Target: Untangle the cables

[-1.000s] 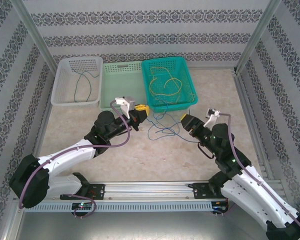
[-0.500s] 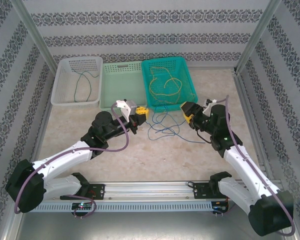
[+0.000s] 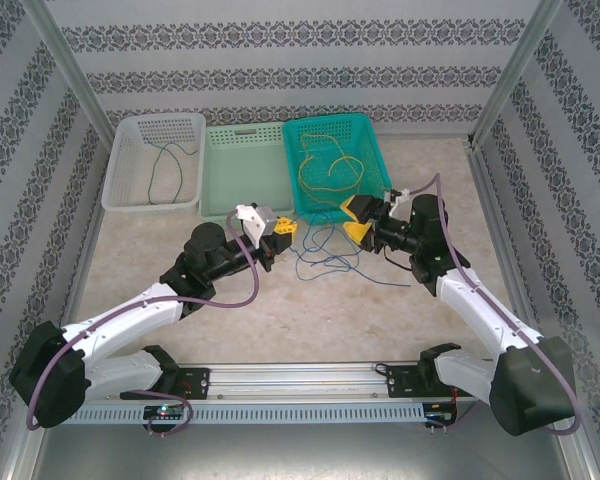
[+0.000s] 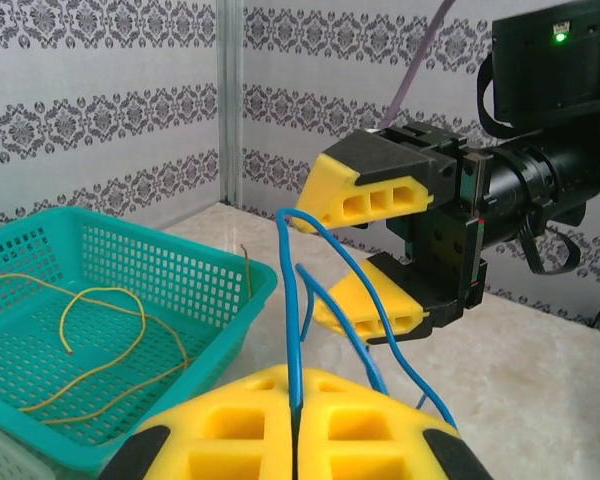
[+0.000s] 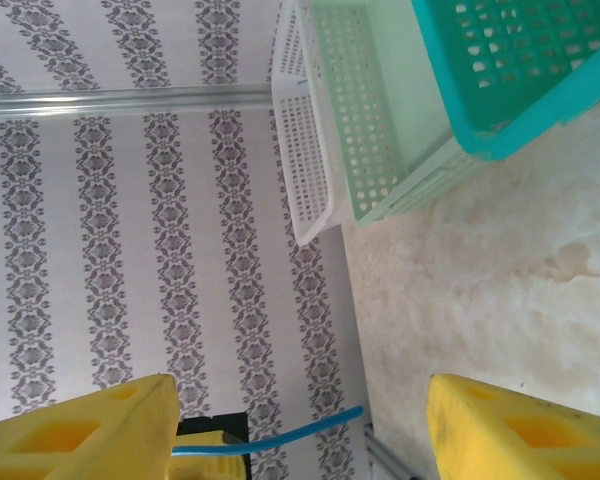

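Note:
The robot's right gripper should next grab the blue cable's loop (image 3: 326, 222) (image 5: 281, 439), which rises beyond the left gripper's fingers, to pull the blue cable away and untangle it.
My left gripper (image 3: 280, 232) is shut on the blue cable (image 3: 325, 258), whose loops trail on the table just in front of the baskets. In the left wrist view the blue cable (image 4: 291, 300) rises straight from between the closed yellow fingertips of the left gripper (image 4: 298, 415). Facing it, my right gripper (image 3: 355, 218) stands open, and the right gripper (image 4: 325, 255) has the cable's loops just in front of its jaws. A piece of blue cable (image 5: 280, 436) crosses the gap of the right gripper (image 5: 300, 430), untouched. The yellow cable (image 3: 330, 172) lies in the teal basket (image 3: 378, 150). The green cable (image 3: 166, 170) lies in the white basket (image 3: 120, 165).
A light green basket (image 3: 245, 170) stands between the white and teal ones at the back. The teal basket is just behind both grippers. Patterned walls and metal posts enclose the table (image 3: 280, 310).
My right gripper has swung left and back toward the teal basket's front, closing in on the left gripper, and its jaws have opened wider. The left gripper keeps its hold, almost unmoved.

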